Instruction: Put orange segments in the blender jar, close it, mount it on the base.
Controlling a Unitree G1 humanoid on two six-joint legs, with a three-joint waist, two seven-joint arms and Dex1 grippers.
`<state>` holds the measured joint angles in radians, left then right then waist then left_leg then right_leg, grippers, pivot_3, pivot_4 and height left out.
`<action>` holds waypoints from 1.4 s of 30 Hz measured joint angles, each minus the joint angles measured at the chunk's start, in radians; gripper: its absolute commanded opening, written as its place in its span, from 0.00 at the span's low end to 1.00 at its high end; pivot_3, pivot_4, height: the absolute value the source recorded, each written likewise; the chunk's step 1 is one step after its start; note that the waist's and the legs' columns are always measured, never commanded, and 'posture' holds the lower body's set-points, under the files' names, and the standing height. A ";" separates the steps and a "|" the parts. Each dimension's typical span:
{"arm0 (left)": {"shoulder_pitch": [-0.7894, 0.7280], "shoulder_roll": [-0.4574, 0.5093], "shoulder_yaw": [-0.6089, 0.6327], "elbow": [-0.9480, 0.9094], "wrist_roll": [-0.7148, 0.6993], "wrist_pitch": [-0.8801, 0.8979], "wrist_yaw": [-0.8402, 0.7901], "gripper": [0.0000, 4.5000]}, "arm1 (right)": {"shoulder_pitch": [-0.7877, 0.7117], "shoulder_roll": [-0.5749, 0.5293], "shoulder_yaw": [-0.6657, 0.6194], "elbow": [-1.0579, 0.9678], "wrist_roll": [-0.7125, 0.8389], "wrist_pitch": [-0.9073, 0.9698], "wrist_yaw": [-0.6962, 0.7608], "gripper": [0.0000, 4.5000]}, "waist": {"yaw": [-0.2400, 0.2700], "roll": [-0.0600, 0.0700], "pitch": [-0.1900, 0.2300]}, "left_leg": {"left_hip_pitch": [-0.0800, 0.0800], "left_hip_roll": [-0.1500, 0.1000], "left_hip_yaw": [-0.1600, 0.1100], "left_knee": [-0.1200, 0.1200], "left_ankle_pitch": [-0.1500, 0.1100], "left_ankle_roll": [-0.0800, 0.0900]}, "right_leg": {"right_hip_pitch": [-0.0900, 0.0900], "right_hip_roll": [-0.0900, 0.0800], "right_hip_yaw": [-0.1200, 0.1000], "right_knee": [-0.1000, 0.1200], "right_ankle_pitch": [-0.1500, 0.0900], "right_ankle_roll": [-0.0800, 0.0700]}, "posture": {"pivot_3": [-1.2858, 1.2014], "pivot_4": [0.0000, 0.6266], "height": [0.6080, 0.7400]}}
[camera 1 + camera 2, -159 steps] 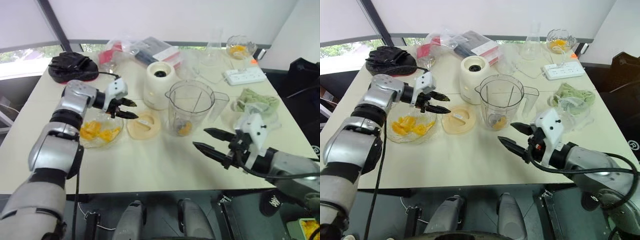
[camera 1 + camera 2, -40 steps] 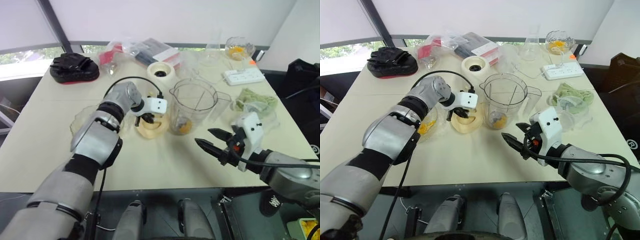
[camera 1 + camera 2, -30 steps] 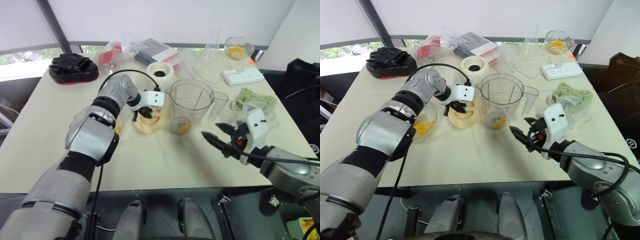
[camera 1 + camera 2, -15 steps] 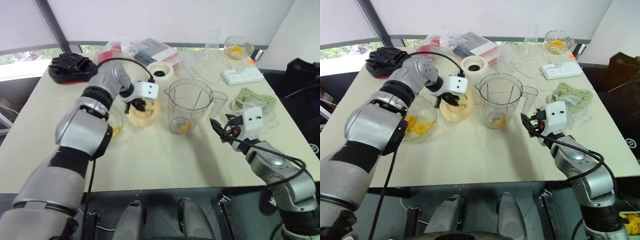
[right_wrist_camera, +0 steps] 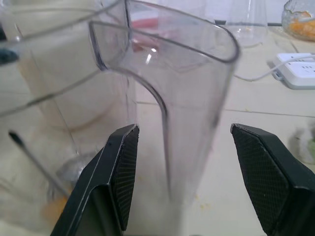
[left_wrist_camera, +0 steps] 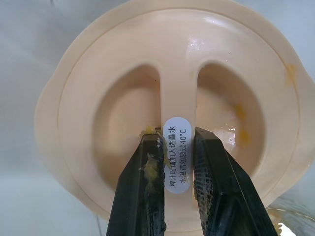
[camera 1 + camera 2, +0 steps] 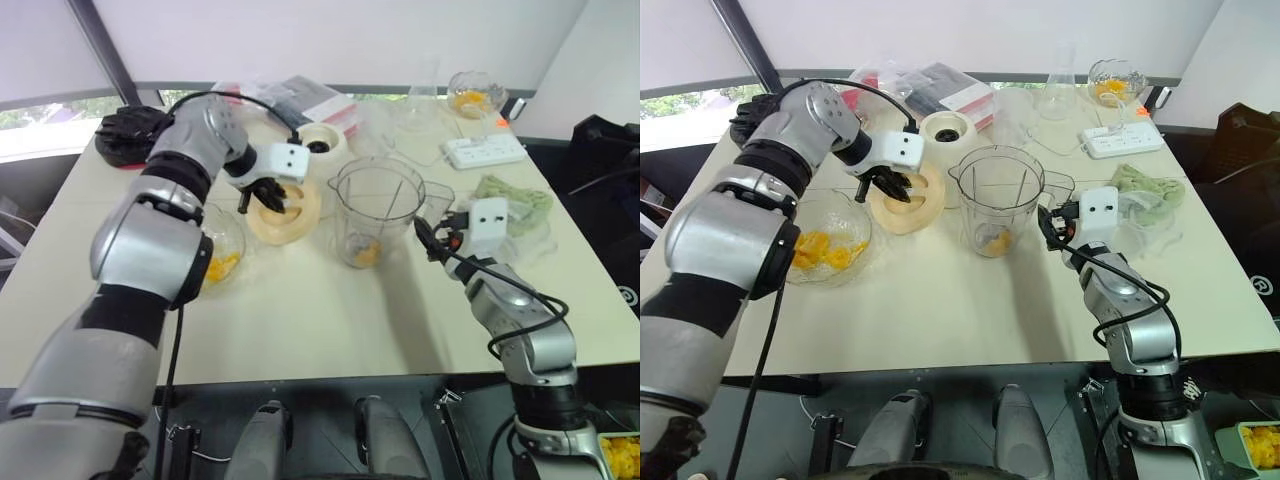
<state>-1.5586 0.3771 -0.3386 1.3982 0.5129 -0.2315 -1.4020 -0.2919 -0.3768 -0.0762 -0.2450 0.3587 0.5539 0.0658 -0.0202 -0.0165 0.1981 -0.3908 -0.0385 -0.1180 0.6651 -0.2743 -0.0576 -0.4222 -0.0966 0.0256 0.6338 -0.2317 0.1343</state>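
Note:
My right gripper grabs the jar by its slim clear handle next, since the jar's round body is wider than my open fingers.
My left gripper is shut on the centre ridge of the cream-yellow lid, which hangs tilted above the table. In the left wrist view its fingers pinch that ridge on the lid. The clear blender jar stands in the middle, open, with an orange segment at its bottom. More orange segments lie in a clear bowl at the left. My right gripper is open and level, its fingers on either side of the jar's handle without touching it. The cream base stands behind the lid.
A black padded mitt lies at the back left, with plastic bags and a red-and-white pack beside it. At the back right are a glass flask, a glass bowl of orange bits and a white power strip. A green cloth lies at the right.
My left gripper has lifted the lid up and to the left. My right gripper has swung level and moved forward until its open fingers bracket the jar's handle.

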 measured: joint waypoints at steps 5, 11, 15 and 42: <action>-0.022 0.029 0.010 -0.002 -0.020 0.000 -0.054 0.06 | -0.035 0.044 0.000 0.069 -0.040 -0.033 0.002 0.68 | -0.003 0.000 0.000 | 0.000 0.000 0.000 -0.001 0.000 0.000 | -0.001 0.000 0.000 0.001 0.000 0.000 | 0.52 0.24 1.00; -0.055 0.055 0.010 -0.002 -0.025 -0.001 -0.095 0.06 | -0.055 0.078 -0.004 0.125 -0.079 -0.063 0.010 0.20 | -0.005 0.000 0.000 | 0.000 0.000 0.000 -0.001 0.000 0.000 | -0.002 0.000 0.000 0.002 0.000 0.000 | 0.52 0.24 1.00; -0.104 0.062 0.016 -0.002 -0.033 0.002 -0.129 0.06 | -0.064 0.090 -0.006 0.137 -0.086 -0.068 0.022 0.20 | -0.013 0.000 0.000 | 0.000 0.000 0.000 -0.001 0.000 0.000 | -0.002 0.000 0.000 0.002 0.000 0.000 | 0.52 0.24 1.00; -0.279 -0.191 0.047 -0.003 -0.032 0.139 0.101 0.06 | 0.014 0.229 0.006 0.016 -0.158 -0.035 -0.040 0.20 | -0.021 0.001 0.001 | 0.000 0.000 0.000 -0.001 0.000 0.000 | -0.006 0.000 0.001 0.009 0.000 0.000 | 0.52 0.24 1.00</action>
<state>-1.8377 0.1865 -0.2916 1.3948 0.4805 -0.0923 -1.3015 -0.2783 -0.1481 -0.0700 -0.2291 0.2006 0.5188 0.0262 -0.0408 -0.0157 0.1986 -0.3908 -0.0387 -0.1181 0.6638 -0.2742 -0.0577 -0.4277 -0.0967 0.0263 0.6430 -0.2322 0.1347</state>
